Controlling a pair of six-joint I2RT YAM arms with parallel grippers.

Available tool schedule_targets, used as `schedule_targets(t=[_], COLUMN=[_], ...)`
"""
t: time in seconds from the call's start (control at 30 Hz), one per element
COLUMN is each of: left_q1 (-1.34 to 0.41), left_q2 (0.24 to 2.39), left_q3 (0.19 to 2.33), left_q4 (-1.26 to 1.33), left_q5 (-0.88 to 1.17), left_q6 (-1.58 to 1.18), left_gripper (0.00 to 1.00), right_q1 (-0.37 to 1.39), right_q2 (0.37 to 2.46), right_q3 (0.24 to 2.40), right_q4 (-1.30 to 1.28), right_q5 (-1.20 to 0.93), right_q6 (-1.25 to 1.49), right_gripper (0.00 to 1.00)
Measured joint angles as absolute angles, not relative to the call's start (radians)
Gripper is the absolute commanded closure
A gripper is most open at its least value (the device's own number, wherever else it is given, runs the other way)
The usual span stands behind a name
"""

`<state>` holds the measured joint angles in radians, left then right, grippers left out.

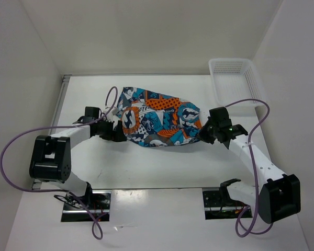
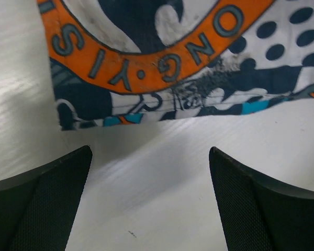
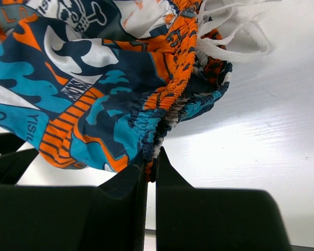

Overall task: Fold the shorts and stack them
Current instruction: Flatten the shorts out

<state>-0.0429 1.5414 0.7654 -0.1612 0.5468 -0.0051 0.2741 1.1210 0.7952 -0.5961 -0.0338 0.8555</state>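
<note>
The left gripper grabs the hem beside the orange badge ring next, opposite the pinched waistband, to spread the shorts for folding.
The printed shorts (image 1: 157, 117) lie bunched in the middle of the white table, in orange, teal, white and black. My left gripper (image 1: 116, 132) sits at their left edge, open; in the left wrist view (image 2: 150, 157) its jaws stand wide apart over bare table, just short of the hem with an orange badge ring (image 2: 162, 68). My right gripper (image 1: 203, 133) is at their right end, shut on the gathered elastic waistband (image 3: 157, 133), which it pinches between its fingertips (image 3: 153, 162). White drawstrings (image 3: 235, 36) trail from the waistband.
A white plastic mesh basket (image 1: 234, 78) stands at the back right of the table. Purple cables loop off both arms. White walls enclose the table on the left, back and right.
</note>
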Motion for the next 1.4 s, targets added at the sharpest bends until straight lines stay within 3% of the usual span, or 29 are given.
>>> schedule_targets(t=[0.23, 0.3, 0.37, 0.4, 0.47, 0.5, 0.63, 0.93, 1.1, 1.27, 1.4], left_q1=[-0.043, -0.043, -0.043, -0.043, -0.043, -0.043, -0.043, -0.014, 0.066, 0.144, 0.194], left_q2=[1.629, 1.656, 1.681, 1.691, 1.702, 1.704, 1.704, 1.612, 1.546, 1.579, 1.687], left_q3=[0.819, 0.836, 0.854, 0.860, 0.864, 0.864, 0.873, 0.937, 1.114, 1.438, 1.765], left_q4=[-0.081, -0.046, -0.021, -0.013, -0.007, -0.011, -0.036, -0.157, -0.233, -0.271, -0.289], left_q5=[0.517, 0.519, 0.522, 0.522, 0.520, 0.519, 0.518, 0.531, 0.566, 0.639, 0.710], left_q6=[-0.006, -0.006, -0.006, -0.007, -0.009, -0.002, -0.005, -0.005, -0.004, -0.005, -0.007], left_gripper=[0.01, 0.06, 0.20, 0.38, 0.56, 0.77, 1.00, 1.00, 1.00, 1.00, 1.00], right_q1=[0.274, 0.274, 0.274, 0.274, 0.274, 0.274, 0.274, 0.274, 0.270, 0.218, 0.159], right_q2=[1.081, 1.075, 1.070, 1.069, 1.069, 1.069, 1.069, 1.073, 1.140, 1.341, 1.603], right_q3=[0.795, 0.795, 0.795, 0.795, 0.795, 0.795, 0.795, 0.801, 0.936, 1.280, 1.767], right_q4=[-0.597, -0.599, -0.599, -0.599, -0.599, -0.599, -0.599, -0.600, -0.629, -0.653, -0.706], right_q5=[-0.034, -0.034, -0.033, -0.033, -0.032, -0.031, -0.030, -0.022, -0.015, -0.048, -0.121], right_q6=[0.875, 0.880, 0.883, 0.885, 0.888, 0.891, 0.898, 0.899, 0.863, 0.775, 0.715], right_gripper=[1.00, 1.00, 1.00, 1.00, 1.00, 1.00, 1.00, 1.00, 1.00, 1.00, 1.00])
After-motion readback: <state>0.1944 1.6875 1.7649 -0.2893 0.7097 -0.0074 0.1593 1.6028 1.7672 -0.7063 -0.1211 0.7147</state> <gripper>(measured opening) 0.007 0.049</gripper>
